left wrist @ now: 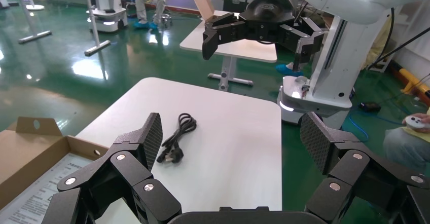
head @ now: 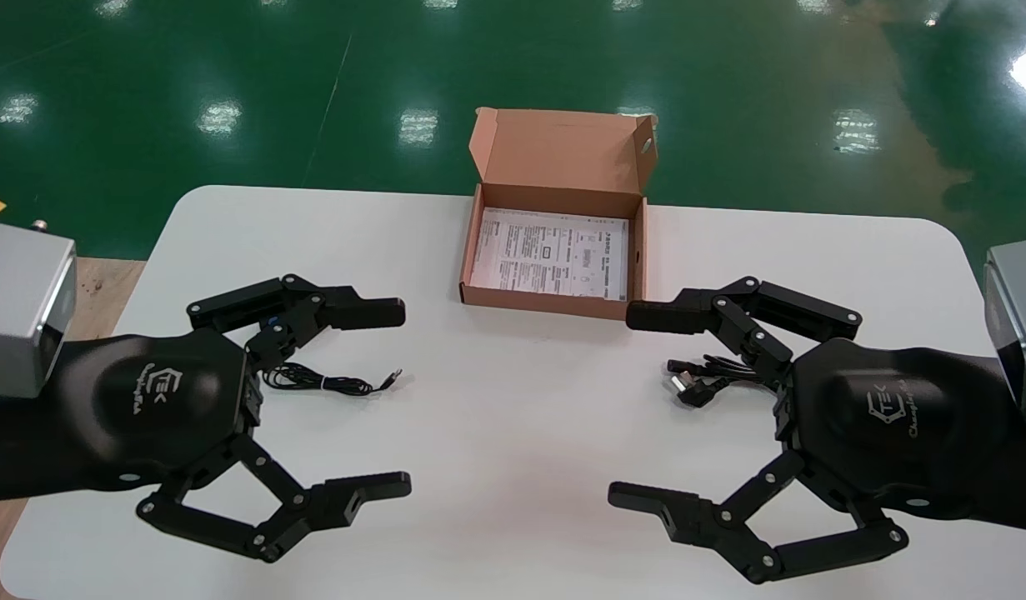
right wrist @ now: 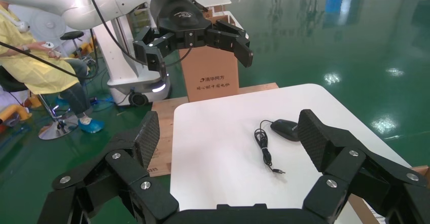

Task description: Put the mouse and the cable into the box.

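My left gripper pinches the mouse's cord at its tied middle (head: 324,382) next, where the strands gather.
An open brown cardboard box (head: 553,302) sits at the table's back middle, lid (head: 563,150) raised, a printed sheet on its floor. My left gripper (head: 400,398) hovers open over the table's left side. The black mouse (right wrist: 285,129) lies under it, hidden in the head view; only its thin cord (head: 329,382) trails out there. My right gripper (head: 625,406) hovers open on the right, above a coiled black power cable (head: 704,379) with a plug, also seen in the left wrist view (left wrist: 175,140). Nothing is between either gripper's fingers.
The white table (head: 513,467) has rounded corners, with green floor beyond its far edge. A wooden surface (head: 96,287) adjoins its left end. The box's near corner (left wrist: 76,144) shows in the left wrist view. A brown carton (right wrist: 210,72) stands past the table's left end.
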